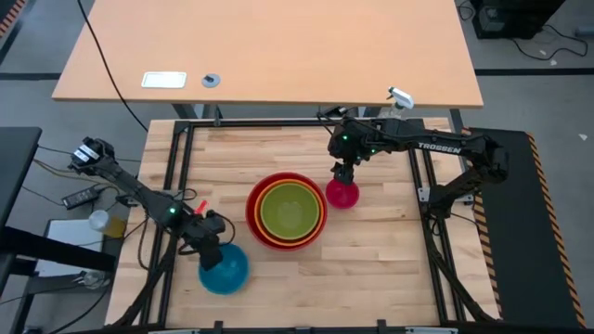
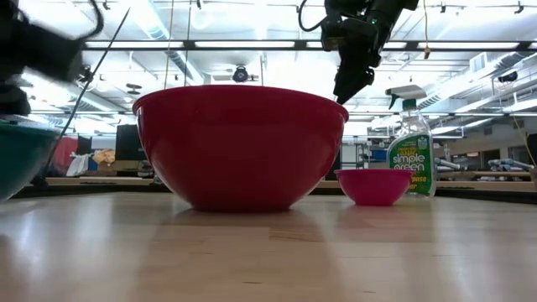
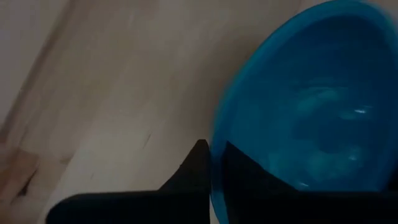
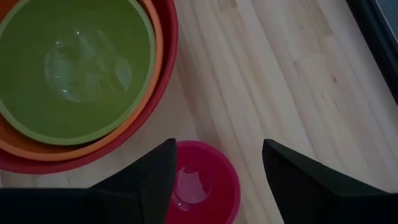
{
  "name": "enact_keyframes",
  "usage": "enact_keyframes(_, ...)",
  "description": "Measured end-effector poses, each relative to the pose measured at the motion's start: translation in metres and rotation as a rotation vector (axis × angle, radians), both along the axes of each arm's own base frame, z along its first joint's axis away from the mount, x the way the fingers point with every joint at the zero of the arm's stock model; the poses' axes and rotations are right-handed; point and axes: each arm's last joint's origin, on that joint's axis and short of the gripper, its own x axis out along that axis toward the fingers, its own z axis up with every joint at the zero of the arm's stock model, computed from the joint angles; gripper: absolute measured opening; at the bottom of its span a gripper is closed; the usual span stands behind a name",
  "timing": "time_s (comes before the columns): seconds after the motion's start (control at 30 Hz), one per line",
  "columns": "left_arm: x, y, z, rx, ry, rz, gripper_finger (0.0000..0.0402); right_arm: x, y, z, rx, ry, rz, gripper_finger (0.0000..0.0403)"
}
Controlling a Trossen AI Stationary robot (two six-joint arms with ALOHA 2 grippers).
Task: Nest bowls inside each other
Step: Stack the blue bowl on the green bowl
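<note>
The small pink bowl should join the stack (image 1: pixel 287 211). My right gripper needs to grab the bowl by its rim (image 1: pixel 356 186) for that.
A red bowl (image 1: pixel 286 211) sits mid-table with an orange bowl (image 1: pixel 252 215) and a lime green bowl (image 1: pixel 291 210) nested in it. A small pink bowl (image 1: pixel 342 194) stands on its base just right of the stack. My right gripper (image 4: pixel 217 168) hovers open above the pink bowl (image 4: pixel 200 186), a finger on either side, touching nothing. A blue bowl (image 1: pixel 225 270) is near the front left. My left gripper (image 1: pixel 214 250) is shut on its rim. In the low view the blue bowl (image 2: pixel 17 159) is cut off by the picture's left edge. My left gripper pinches the blue bowl's rim (image 3: pixel 216 177) on the bowl's far-left side, with one finger (image 3: pixel 194 171) outside the wall and the other finger (image 3: pixel 249 174) inside. The fingers come steeply from above. Whether the bowl's base is on the table, I cannot tell.
A clear spray bottle (image 2: pixel 413 149) stands at the table's far right, behind the pink bowl (image 2: pixel 373 186). A black metal frame (image 1: pixel 176 186) borders the wooden top. Bare wood lies in front of the stack and to its right.
</note>
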Motion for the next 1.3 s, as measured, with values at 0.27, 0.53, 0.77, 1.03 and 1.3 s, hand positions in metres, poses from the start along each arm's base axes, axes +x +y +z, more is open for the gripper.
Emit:
enact_keyframes(0.27, 0.013, 0.026, 0.078, -0.047, -0.269, 0.022, 0.0011, -0.012, -0.011, 0.010, 0.024, -0.043, -0.041, 0.0242)
enact_keyframes(0.53, 0.071, 0.084, 0.114, 0.106, -0.371, 0.056, 0.0012, -0.029, -0.036, 0.004, 0.066, -0.042, -0.028, 0.0242)
enact_keyframes(0.77, 0.125, 0.145, 0.093, 0.149, -0.324, 0.094, 0.0016, -0.042, -0.045, -0.026, 0.095, 0.049, -0.065, 0.0242)
enact_keyframes(1.03, 0.160, 0.163, 0.048, 0.028, -0.236, 0.010, 0.0020, -0.046, -0.045, -0.046, 0.121, 0.076, -0.068, 0.0242)
enact_keyframes(1.3, 0.168, 0.162, 0.047, 0.060, -0.278, 0.009, 0.0117, -0.049, -0.040, -0.069, 0.181, 0.067, -0.042, 0.0242)
